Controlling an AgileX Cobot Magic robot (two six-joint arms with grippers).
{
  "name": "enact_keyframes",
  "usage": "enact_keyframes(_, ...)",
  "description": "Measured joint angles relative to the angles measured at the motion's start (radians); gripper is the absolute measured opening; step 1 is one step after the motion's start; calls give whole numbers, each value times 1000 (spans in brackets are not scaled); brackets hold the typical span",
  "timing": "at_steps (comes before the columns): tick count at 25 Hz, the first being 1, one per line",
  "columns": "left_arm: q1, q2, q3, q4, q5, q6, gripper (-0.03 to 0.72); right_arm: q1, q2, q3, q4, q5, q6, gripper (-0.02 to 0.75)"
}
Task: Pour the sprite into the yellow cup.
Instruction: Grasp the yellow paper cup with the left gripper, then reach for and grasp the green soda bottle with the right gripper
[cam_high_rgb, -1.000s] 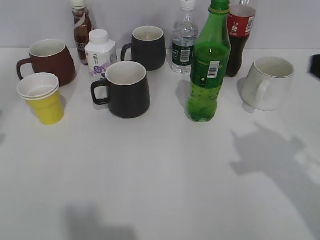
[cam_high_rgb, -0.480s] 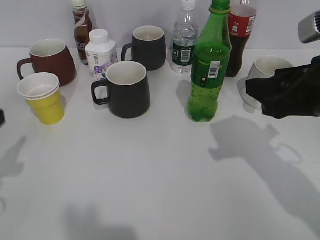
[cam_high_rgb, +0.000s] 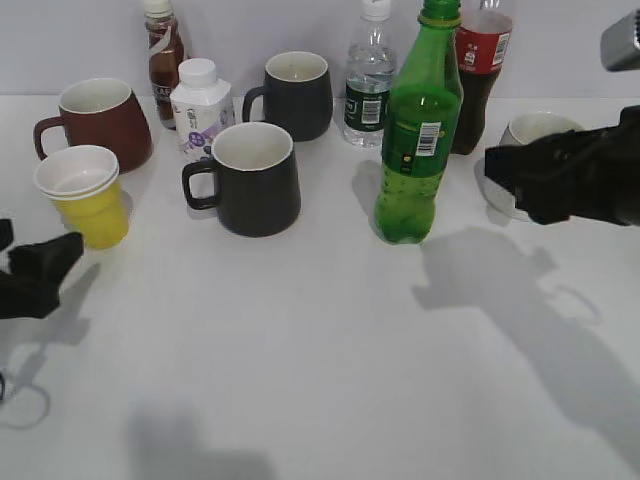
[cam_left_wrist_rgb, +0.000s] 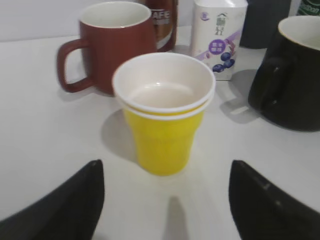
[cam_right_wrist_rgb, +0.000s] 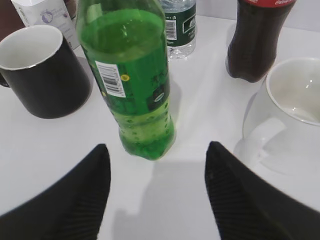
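Observation:
The sprite is a tall bottle with a long neck (cam_high_rgb: 436, 38) above its body, so the robot's right gripper will next grab it around its middle label band (cam_high_rgb: 416, 130) to pour.
The sprite (cam_high_rgb: 417, 140) is a tall green bottle with a barcode patch, standing upright mid-table; it also shows in the right wrist view (cam_right_wrist_rgb: 131, 75). The yellow cup (cam_high_rgb: 88, 197) stands at the left, white inside and empty; it also shows in the left wrist view (cam_left_wrist_rgb: 163, 112). My left gripper (cam_left_wrist_rgb: 165, 175) is open, just in front of the cup, not touching it; in the exterior view it (cam_high_rgb: 45, 265) sits at the left edge. My right gripper (cam_right_wrist_rgb: 157, 155) is open, still some way from the sprite; in the exterior view it (cam_high_rgb: 510, 175) is to the bottle's right.
A dark red mug (cam_high_rgb: 100, 122) stands behind the yellow cup. Two black mugs (cam_high_rgb: 252, 178) (cam_high_rgb: 295, 95), a white milk bottle (cam_high_rgb: 200, 108), a brown drink bottle (cam_high_rgb: 162, 58), a water bottle (cam_high_rgb: 368, 85), a cola bottle (cam_high_rgb: 480, 70) and a white mug (cam_high_rgb: 530, 135) crowd the back.
My left gripper has come into view at the left edge, close to the yellow cup. My right gripper has moved in from the right toward the sprite.

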Motion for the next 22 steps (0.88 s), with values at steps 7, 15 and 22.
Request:
enact_keyframes(7, 0, 371, -20, 12, -372, 0, 621, 0, 26, 0, -5, -91, 0, 615)
enact_keyframes(15, -1, 448, -91, 10, -398, 61, 621, 0, 74, 0, -7, -211, 0, 613)
enact_keyframes(22, -1, 490, -187, -13, -399, 68, 621, 0, 134, 0, -7, -262, 1, 586)
